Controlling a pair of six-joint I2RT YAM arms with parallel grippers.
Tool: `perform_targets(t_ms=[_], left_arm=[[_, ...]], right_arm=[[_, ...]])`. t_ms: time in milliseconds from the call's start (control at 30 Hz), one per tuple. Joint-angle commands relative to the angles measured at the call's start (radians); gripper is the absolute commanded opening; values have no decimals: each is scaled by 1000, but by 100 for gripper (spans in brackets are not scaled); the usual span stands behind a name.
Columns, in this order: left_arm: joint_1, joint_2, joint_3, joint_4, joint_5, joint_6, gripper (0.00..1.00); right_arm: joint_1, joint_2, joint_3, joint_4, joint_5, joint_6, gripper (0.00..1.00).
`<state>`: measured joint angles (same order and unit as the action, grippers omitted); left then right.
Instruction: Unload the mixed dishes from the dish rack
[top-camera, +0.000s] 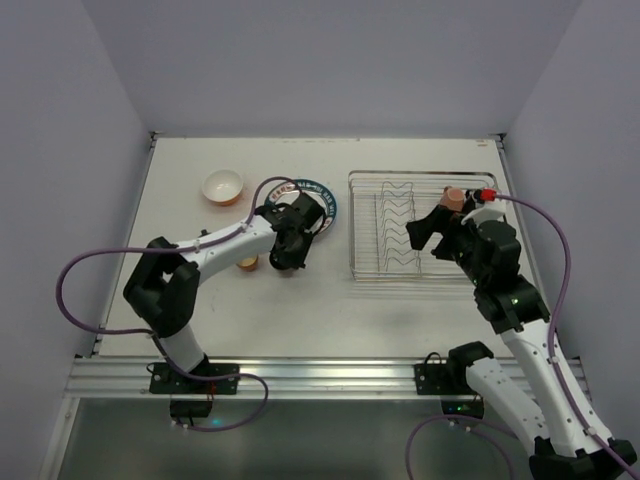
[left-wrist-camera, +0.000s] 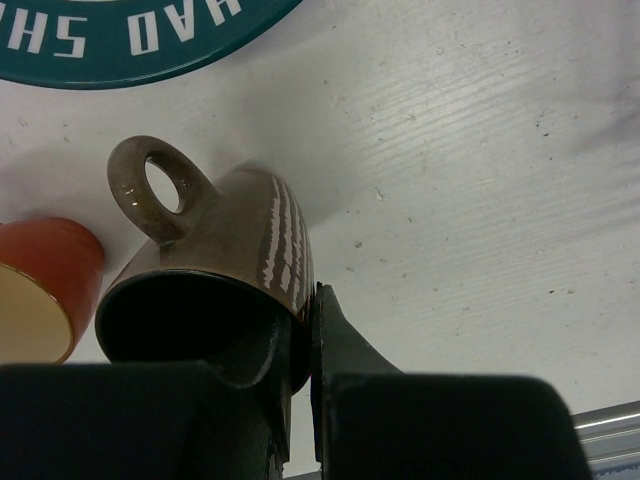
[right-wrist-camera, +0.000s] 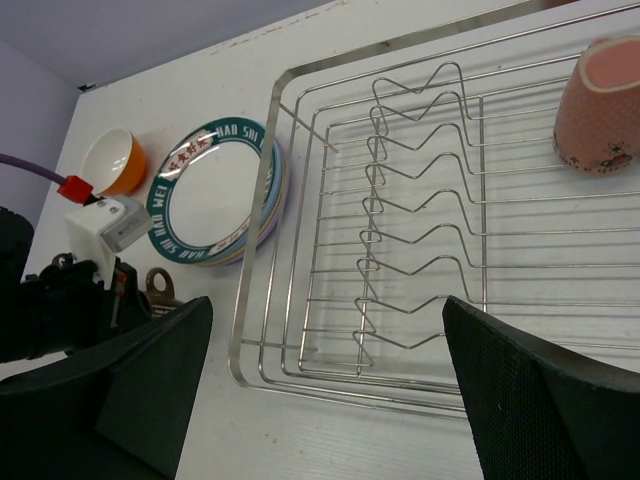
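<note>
My left gripper opens now, since the brown mug (left-wrist-camera: 230, 250) hangs low over empty, flat table and would settle on its base.
In the left wrist view my left gripper (left-wrist-camera: 305, 300) is shut on the wall of a brown mug (left-wrist-camera: 230, 250), one finger inside and one outside, low over the table. Seen from above, the left gripper (top-camera: 288, 256) sits just below the plate stack (top-camera: 318, 200). An orange mug (left-wrist-camera: 40, 290) stands beside it. The dish rack (top-camera: 352, 225) holds one pink mug (right-wrist-camera: 598, 105), upside down in its far right corner. My right gripper (right-wrist-camera: 330, 340) hangs open above the rack's near left part with nothing between its fingers.
An orange bowl (top-camera: 223, 186) with a white inside sits at the back left. The plate stack (right-wrist-camera: 215, 190), a dark-rimmed white plate on top, lies against the rack's left rim (right-wrist-camera: 255, 230). An aluminium rail (top-camera: 300, 375) runs along the near edge. Walls close in the table.
</note>
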<state>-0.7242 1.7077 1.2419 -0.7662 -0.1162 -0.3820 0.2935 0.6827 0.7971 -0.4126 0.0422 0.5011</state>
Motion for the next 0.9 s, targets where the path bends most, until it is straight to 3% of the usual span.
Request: perform_targets(t_ms=[0, 133, 167, 200, 300, 533, 667, 733, 867], left_arm=[[9, 3, 60, -24, -14, 5, 0], [11, 13, 76, -54, -25, -6, 3], [11, 13, 76, -51, -26, -11, 8], [11, 13, 74, -51, -27, -12, 23], [11, 12, 82, -58, -31, -12, 43], [9, -146, 157, -111, -114, -58, 73], [9, -325, 168, -107, -172, -60, 100], [9, -454, 118, -23, -184, -11, 100], [16, -591, -2, -56, -516, -40, 100]], right_arm=[[-4, -17, -6, 31, -36, -30, 99], [-2, -18, -10, 31, -36, -36, 99], [-4, -17, -10, 28, -36, -41, 99], [-4, -17, -9, 28, -47, -41, 99], [-4, -25, -12, 29, -59, -44, 99], [-4, -22, -25, 37, -62, -62, 99], [-4, 0, -29, 46, -44, -65, 99], [-2, 24, -32, 51, -19, -59, 99], [-2, 75, -19, 66, 56, -36, 99]])
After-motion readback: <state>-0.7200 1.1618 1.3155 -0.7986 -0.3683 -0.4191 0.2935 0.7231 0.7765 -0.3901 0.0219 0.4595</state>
